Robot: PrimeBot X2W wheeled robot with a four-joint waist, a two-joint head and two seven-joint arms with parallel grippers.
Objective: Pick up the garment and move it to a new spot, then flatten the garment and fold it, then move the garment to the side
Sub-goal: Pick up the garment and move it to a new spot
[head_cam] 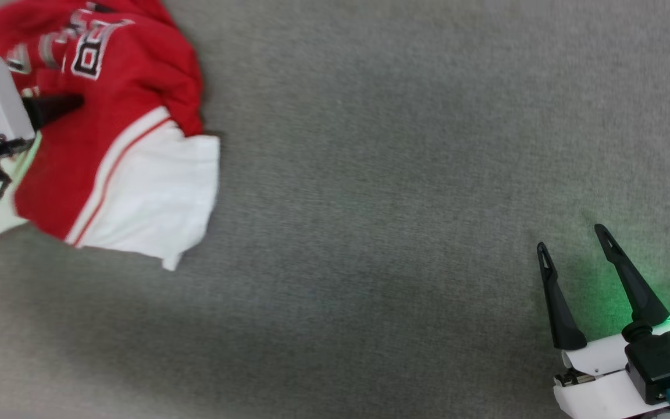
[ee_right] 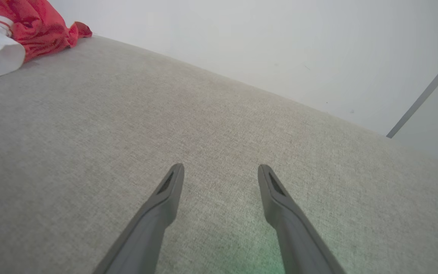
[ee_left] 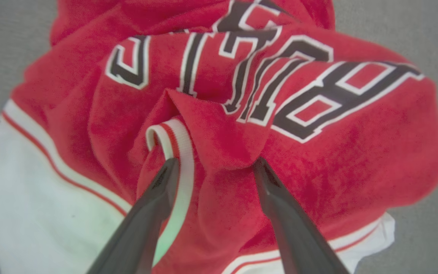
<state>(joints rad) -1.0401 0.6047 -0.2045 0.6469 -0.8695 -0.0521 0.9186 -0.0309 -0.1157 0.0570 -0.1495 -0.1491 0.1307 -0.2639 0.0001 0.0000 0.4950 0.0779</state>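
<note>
The garment lies slack around the red fold, so my left gripper should pick it up next with that raised fold [ee_left: 224,157] between my fingers.
The garment [head_cam: 125,134] lies crumpled at the upper left of the grey surface, red with a white sleeve spread toward me and black-and-white lettering on top. In the left wrist view my left gripper [ee_left: 216,163] is open, its fingertips pressed into the garment [ee_left: 318,152] on either side of a raised red fold, the left tip beside the striped collar trim [ee_left: 179,140]. One dark left finger [head_cam: 56,107] pokes into the cloth in the head view. My right gripper [head_cam: 572,238] stands open and empty at the lower right, far from the garment [ee_right: 32,26].
The grey fabric surface [head_cam: 370,203] stretches wide between the garment and my right gripper [ee_right: 221,167]. In the right wrist view its far edge meets a white wall [ee_right: 280,45], with a grey strip [ee_right: 424,95] running up at the right.
</note>
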